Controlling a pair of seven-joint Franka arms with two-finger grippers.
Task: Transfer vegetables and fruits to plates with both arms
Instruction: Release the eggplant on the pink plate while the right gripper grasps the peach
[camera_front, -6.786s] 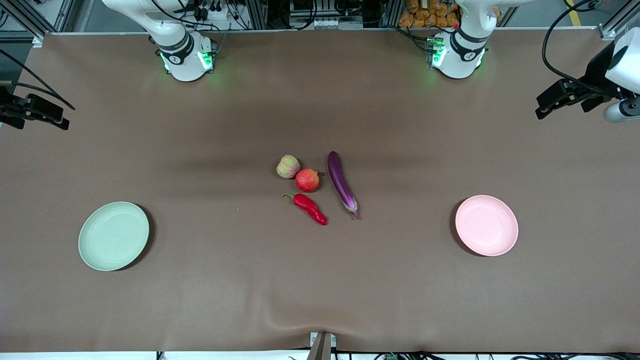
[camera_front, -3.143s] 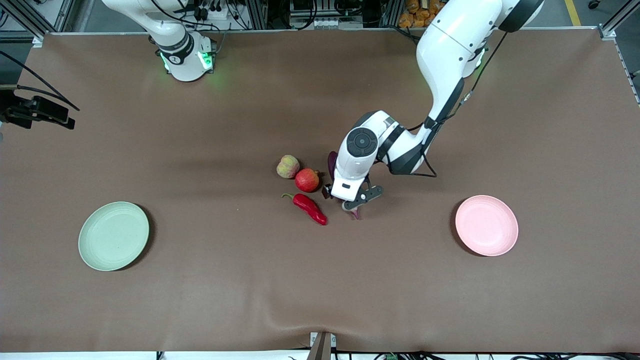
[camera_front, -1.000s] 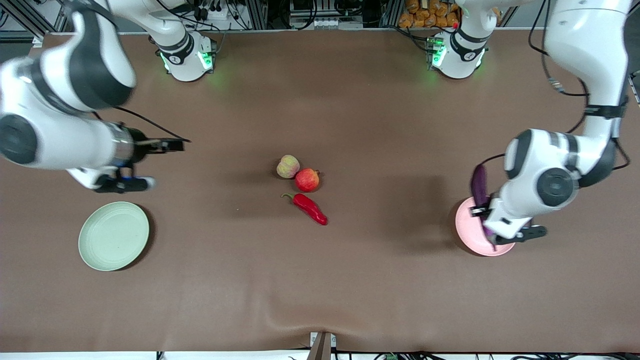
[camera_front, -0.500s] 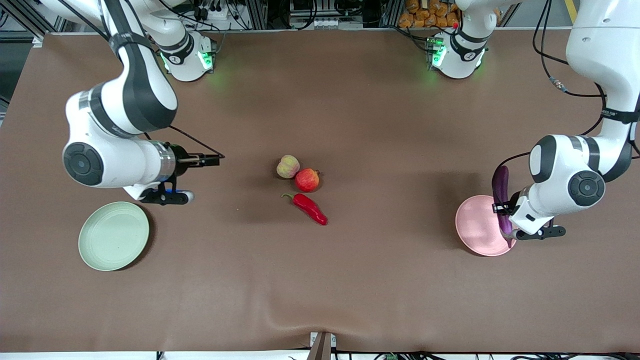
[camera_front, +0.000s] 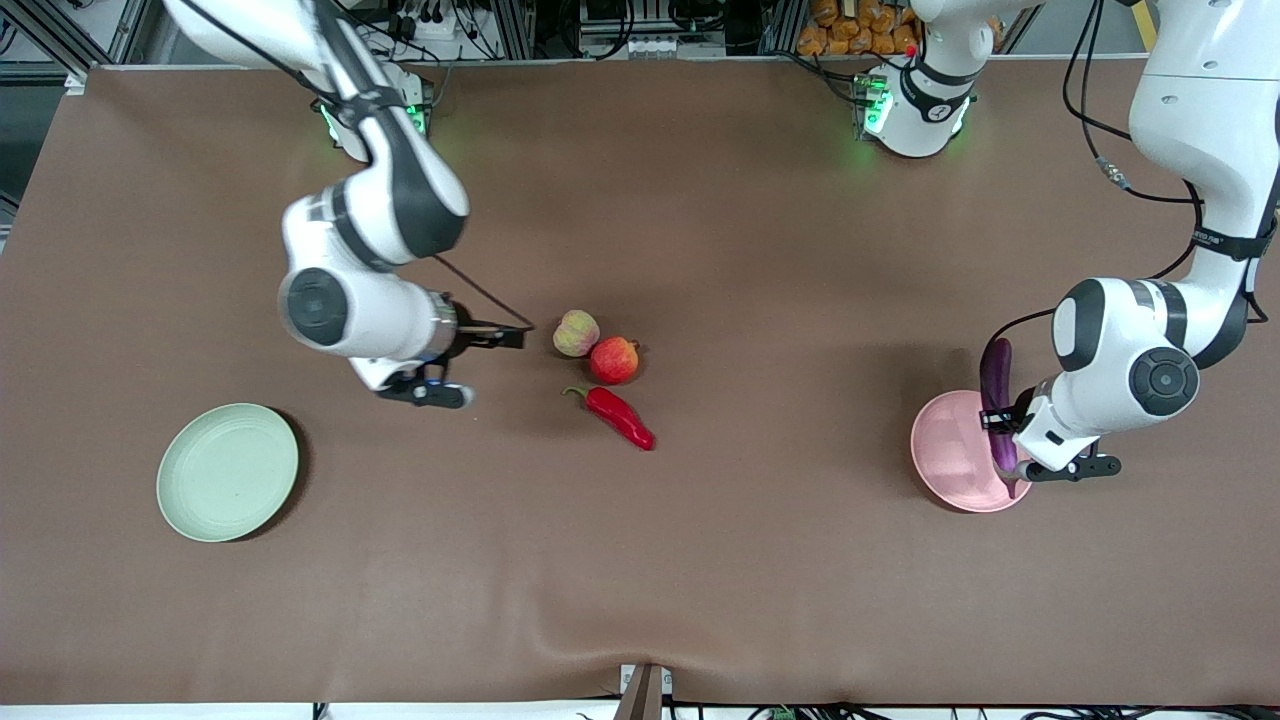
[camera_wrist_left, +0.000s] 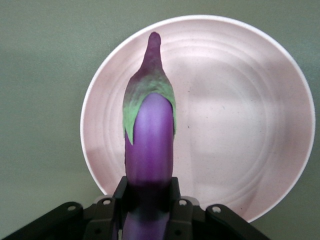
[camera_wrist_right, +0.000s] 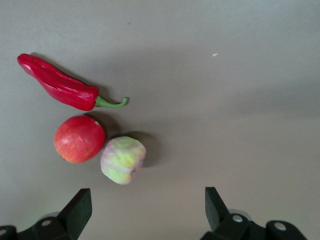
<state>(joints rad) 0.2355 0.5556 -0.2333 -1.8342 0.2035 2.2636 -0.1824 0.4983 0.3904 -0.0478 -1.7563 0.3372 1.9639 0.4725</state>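
Next, the right gripper grabs the yellow-green fruit by its round middle (camera_front: 576, 334) to transfer it to the pale green plate (camera_front: 228, 473).
My left gripper (camera_front: 1006, 442) is shut on the purple eggplant (camera_front: 996, 380) and holds it over the pink plate (camera_front: 950, 455). In the left wrist view the eggplant (camera_wrist_left: 150, 135) points stem-first across the plate (camera_wrist_left: 240, 125), with the gripper (camera_wrist_left: 148, 197) clamped round its body. My right gripper (camera_front: 494, 368) is open and empty over the table beside the yellow-green fruit (camera_front: 576, 333). The red fruit (camera_front: 614, 360) touches that fruit, and the red chili (camera_front: 620, 416) lies just nearer the camera. The right wrist view shows the chili (camera_wrist_right: 62, 87), red fruit (camera_wrist_right: 79, 138), yellow-green fruit (camera_wrist_right: 122, 160) and the open gripper (camera_wrist_right: 145, 210).
The pale green plate (camera_front: 228, 472) lies bare toward the right arm's end of the table. The brown table mat (camera_front: 640, 560) has a raised wrinkle at its near edge. Both arm bases stand along the table's back edge.
My right arm has swung from near the green plate toward the fruits at the table's middle, gripper still open. My left gripper has shifted slightly with the eggplant over the pink plate.
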